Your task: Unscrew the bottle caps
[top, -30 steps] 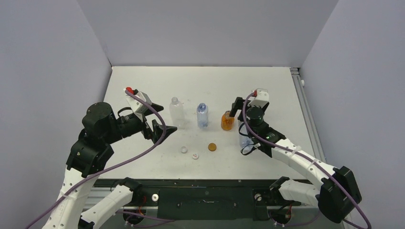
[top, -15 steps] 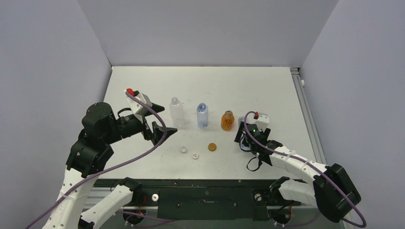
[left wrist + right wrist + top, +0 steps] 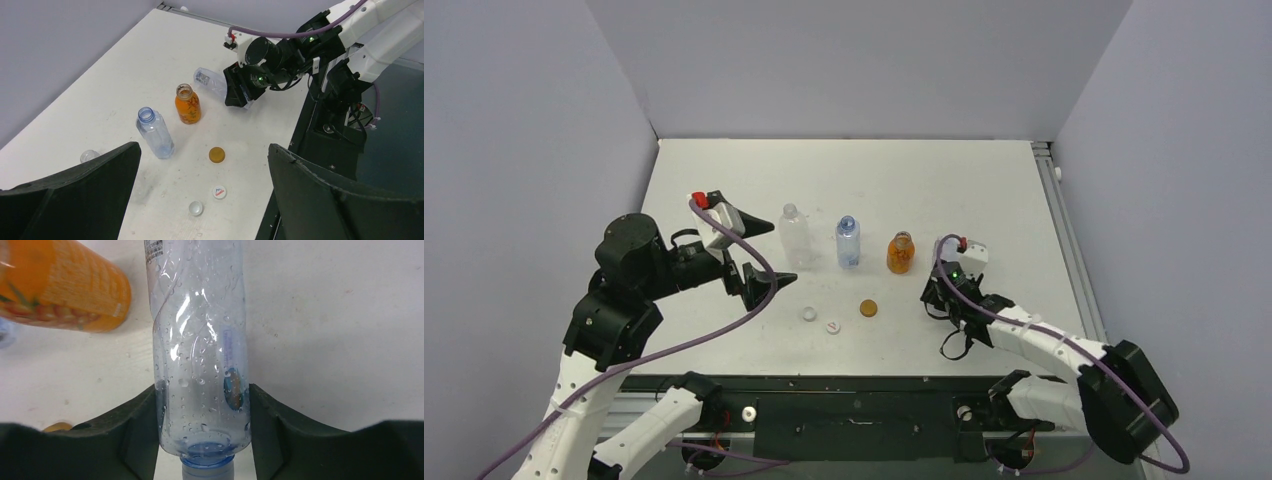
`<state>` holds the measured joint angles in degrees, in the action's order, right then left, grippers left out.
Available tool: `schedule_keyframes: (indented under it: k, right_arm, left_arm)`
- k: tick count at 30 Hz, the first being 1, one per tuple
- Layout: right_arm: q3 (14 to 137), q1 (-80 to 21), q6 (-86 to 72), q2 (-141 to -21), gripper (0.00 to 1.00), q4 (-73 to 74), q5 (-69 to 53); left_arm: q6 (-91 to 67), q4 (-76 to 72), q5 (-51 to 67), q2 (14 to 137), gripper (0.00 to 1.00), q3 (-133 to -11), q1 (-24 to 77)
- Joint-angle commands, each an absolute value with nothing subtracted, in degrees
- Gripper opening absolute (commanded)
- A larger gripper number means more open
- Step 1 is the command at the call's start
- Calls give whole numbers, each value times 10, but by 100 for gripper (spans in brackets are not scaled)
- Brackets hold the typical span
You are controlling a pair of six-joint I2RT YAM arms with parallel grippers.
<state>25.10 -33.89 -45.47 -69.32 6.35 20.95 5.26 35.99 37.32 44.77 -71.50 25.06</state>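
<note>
I should next grab the clear bottle (image 3: 200,340) around its body (image 3: 197,300) with my left gripper, so the white cap stays free for my right gripper to unscrew.
A clear bottle (image 3: 200,340) with a blue label lies on its side on the white table, its white cap (image 3: 207,472) on the neck. My right gripper (image 3: 202,390) is shut on it, both pads pressed against its shoulder. The same bottle (image 3: 210,81) shows in the left wrist view, ahead of the right gripper (image 3: 239,92). Three capless bottles stand in a row: clear ribbed (image 3: 793,232), blue-tinted (image 3: 848,242) and orange (image 3: 900,252). In front of them lie a golden cap (image 3: 868,308) and two white caps (image 3: 809,313) (image 3: 832,326). My left gripper (image 3: 776,252) hovers open, left of the row.
Grey walls close the table (image 3: 844,170) on the left, back and right. A metal rail (image 3: 1064,230) runs along its right edge. The black base frame (image 3: 854,400) lines the near edge.
My right gripper came down from above the orange bottle to the table and closed its jaws round the lying bottle. My left gripper tilted slightly and stayed open.
</note>
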Motion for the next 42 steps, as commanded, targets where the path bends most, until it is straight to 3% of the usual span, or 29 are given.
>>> schedule_keyframes:
  k: [1, 7, 12, 16, 19, 26, 37, 42]
  right_arm:
    - [309, -343, -443, -571, 31, 123, 240]
    - [476, -343, -382, -471, 31, 267, 191]
    - [707, -352, -343, -565, 32, 337, -37]
    - [859, -441, -315, -657, 34, 392, -92]
    - [947, -513, -306, -712, 35, 428, -106]
    - [1026, -590, -301, -792, 35, 438, -144]
    - [1106, -635, -299, -866, 33, 467, -172]
    - [1126, -636, -293, -877, 33, 483, -168]
  left_arm:
    - [103, 294, 411, 439, 97, -730, 252]
    - [266, 247, 427, 428, 97, -734, 255]
    - [553, 249, 429, 403, 97, -703, 256]
    - [783, 208, 430, 361, 97, -616, 256]
    - [849, 153, 434, 338, 97, -565, 257]
    - [984, 93, 440, 335, 97, -519, 261]
    - [1007, 120, 422, 339, 100, -523, 272]
    - [1020, 168, 414, 346, 77, -552, 275]
